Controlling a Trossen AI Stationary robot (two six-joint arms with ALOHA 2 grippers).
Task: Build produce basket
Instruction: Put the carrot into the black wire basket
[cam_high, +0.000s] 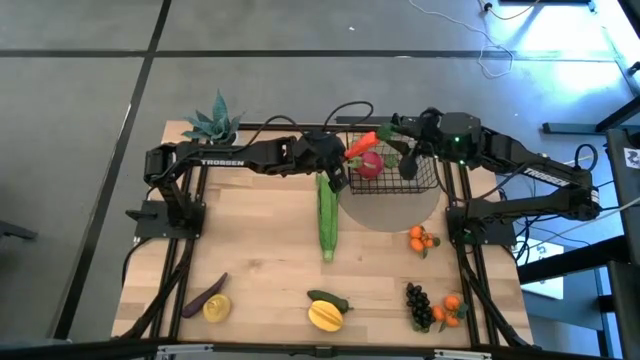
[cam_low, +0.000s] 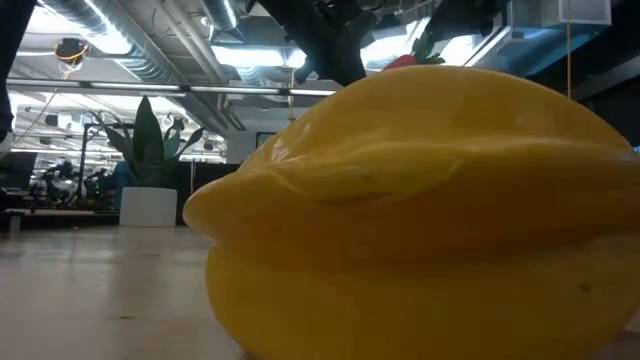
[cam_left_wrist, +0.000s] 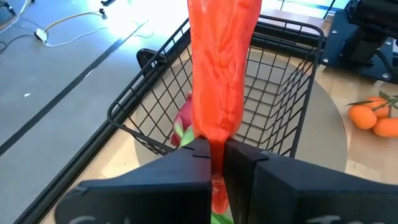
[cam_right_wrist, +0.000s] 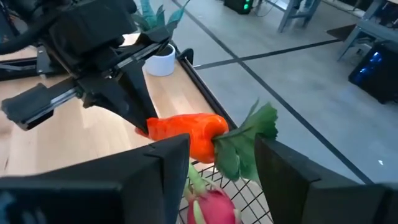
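The carrot needs to get into the wire basket (cam_high: 425, 178), so my right gripper should grab it by its leafy end (cam_high: 386, 131) next.
An orange carrot (cam_high: 360, 146) with green leaves (cam_right_wrist: 249, 140) hangs over the far-left corner of the black wire basket (cam_high: 425, 178). The basket stands on a round grey mat (cam_high: 395, 208) with a red dragon fruit (cam_high: 370, 165) inside. My left gripper (cam_left_wrist: 216, 165) reaches in from the table's left and is shut on the carrot's thin end. My right gripper (cam_right_wrist: 224, 168) is open. Its fingers stand on either side of the carrot's leafy end, and I see no plain touch. The long green corn (cam_high: 328, 215) lies on the table beside the basket. My left gripper pinches the carrot's narrow tip (cam_left_wrist: 215, 148) between its two fingers. The fingers come from the table's left, slanting steeply downward. The carrot sticks out at a wide angle to them. It is lifted clear above the basket's rim (cam_left_wrist: 149, 99).
Oranges (cam_high: 422, 238) lie right of the corn. Dark grapes (cam_high: 418, 303) and more oranges (cam_high: 452, 305) are near the front right. A yellow fruit (cam_high: 325, 316) and a green pepper (cam_high: 330, 299) are at front centre, a lemon (cam_high: 217, 307) and an eggplant (cam_high: 203, 296) at front left. A potted plant (cam_high: 213, 125) stands at the far left.
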